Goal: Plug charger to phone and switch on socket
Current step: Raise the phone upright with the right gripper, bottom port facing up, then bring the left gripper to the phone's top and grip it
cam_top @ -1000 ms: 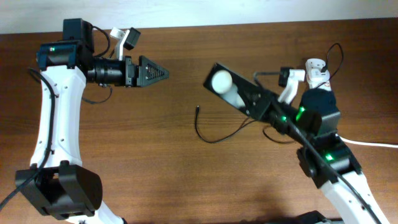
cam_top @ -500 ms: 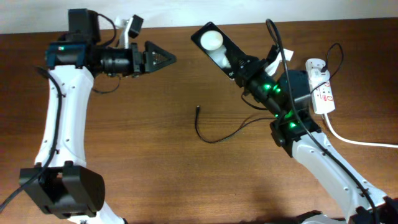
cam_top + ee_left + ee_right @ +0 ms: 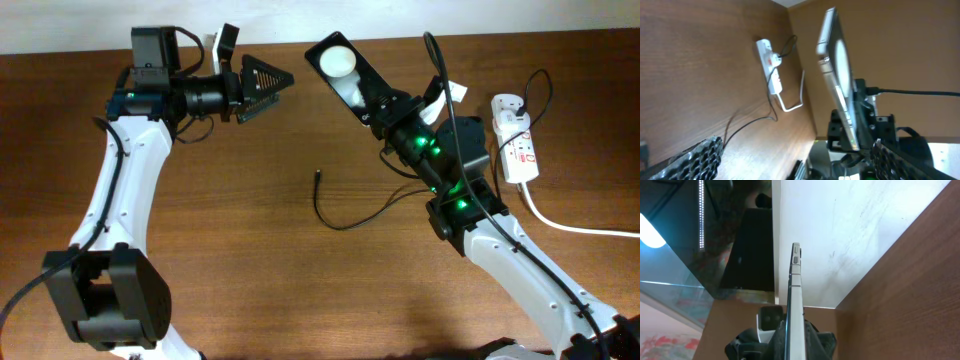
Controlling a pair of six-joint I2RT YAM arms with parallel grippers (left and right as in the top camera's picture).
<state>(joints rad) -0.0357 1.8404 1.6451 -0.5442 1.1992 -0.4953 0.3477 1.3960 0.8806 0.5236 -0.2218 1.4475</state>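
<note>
The phone should be grabbed by the side near its loose end (image 3: 322, 62) (image 3: 830, 69) with my left gripper. The phone's end in my right gripper then stays free for the charger.
My right gripper (image 3: 383, 104) is shut on the phone (image 3: 343, 68), holding it raised over the back of the table with its glossy face up and reflecting a lamp. The right wrist view sees the phone (image 3: 796, 290) edge-on between my gripper's (image 3: 795, 332) pads. To the phone's left, my left gripper (image 3: 268, 84) points at it, open and holding nothing. The left wrist view looks between wide fingers (image 3: 696, 159) at the phone (image 3: 838, 85). The charger's black cable (image 3: 345, 222) loops on the table, plug tip (image 3: 317, 174) free. The white socket (image 3: 518, 148) lies far right.
The socket's thick white cord (image 3: 575, 229) runs off the right edge. The socket (image 3: 771, 69) and cord also show in the left wrist view. A pale wall borders the table's far edge (image 3: 400, 35). My right arm reaches over the cable's middle.
My right arm swung the phone up from mid-table toward the back, then held nearly still. My left gripper moved right and back, closer to the phone. Both jaws kept their state.
</note>
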